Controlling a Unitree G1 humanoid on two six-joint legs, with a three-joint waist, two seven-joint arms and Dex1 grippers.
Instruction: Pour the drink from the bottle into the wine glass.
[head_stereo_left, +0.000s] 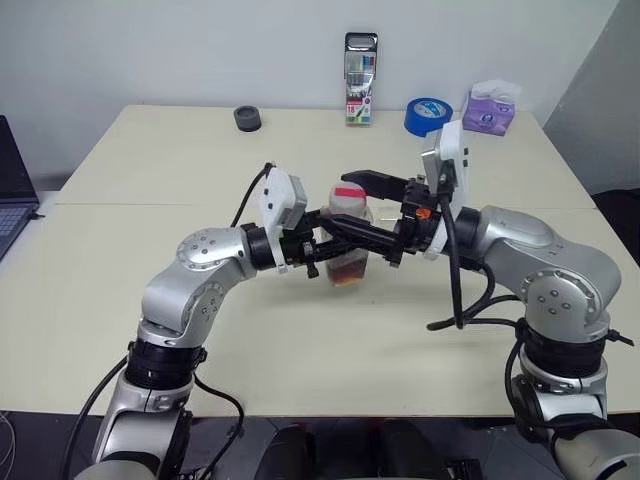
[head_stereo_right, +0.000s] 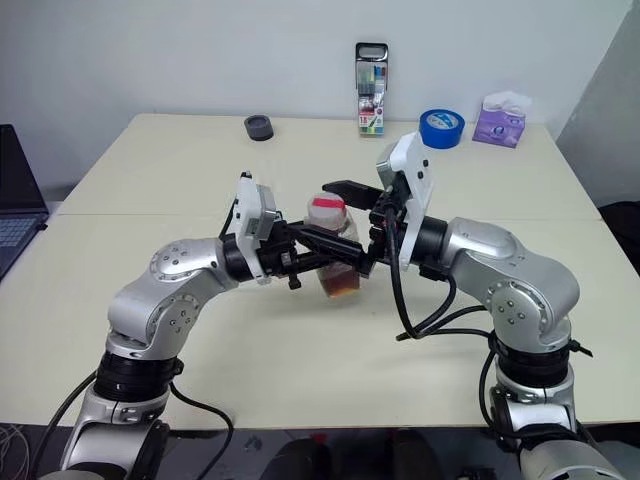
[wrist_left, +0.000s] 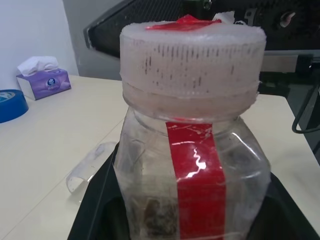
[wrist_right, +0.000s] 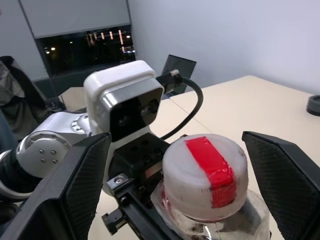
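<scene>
The bottle (head_stereo_left: 350, 245) needs to be opened for pouring. My right gripper should grab the sides of the white cap with the red tape (head_stereo_left: 348, 192) next.
The bottle (head_stereo_left: 350, 245) is a small clear plastic one with a red strip and a white cap (wrist_right: 205, 170) taped red. It hangs upright above the middle of the table, and a little dark drink (head_stereo_left: 349, 272) sits in its bottom. My left gripper (head_stereo_left: 365, 245) reaches in from the left and is shut on the bottle's body (wrist_left: 195, 150). My right gripper (wrist_right: 177, 145) comes from the right at cap height. It is open, with one finger on each side of the cap and a gap on both sides. The wine glass is hidden.
A marker pack (head_stereo_left: 361, 78), a blue tape roll (head_stereo_left: 428, 116), a purple tissue box (head_stereo_left: 489, 108) and a black round lid (head_stereo_left: 248, 118) line the table's far edge. A laptop (head_stereo_left: 12, 190) sits off to the left. A clear curved piece (wrist_left: 82, 172) lies on the table beyond the bottle.
</scene>
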